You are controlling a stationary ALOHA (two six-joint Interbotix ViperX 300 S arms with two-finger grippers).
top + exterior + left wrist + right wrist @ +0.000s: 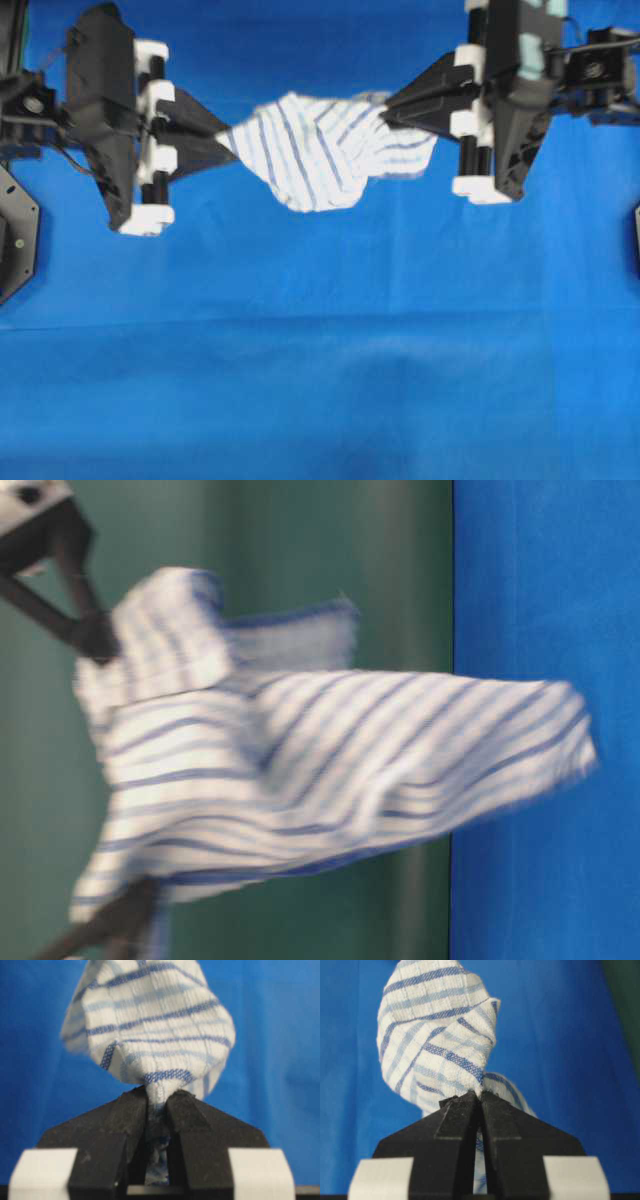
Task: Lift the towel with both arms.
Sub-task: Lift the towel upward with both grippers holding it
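The striped towel is hanging bunched in the air above the blue tablecloth. It is too early to release it, so my left gripper should keep holding it and rise about 8 cm first, then let go.
The towel, white with blue and grey stripes, hangs bunched in the air between my two grippers, above the blue tablecloth. My left gripper is shut on the towel's left end; in the left wrist view the cloth is pinched between the black fingertips. My right gripper is shut on the towel's right end; the right wrist view shows the twisted cloth clamped at the tips. In the table-level view the towel fills the frame, blurred.
The black arm bodies with white blocks stand at the left and right of the overhead view. A dark fixture sits at the left edge. A green wall shows behind the towel in the table-level view.
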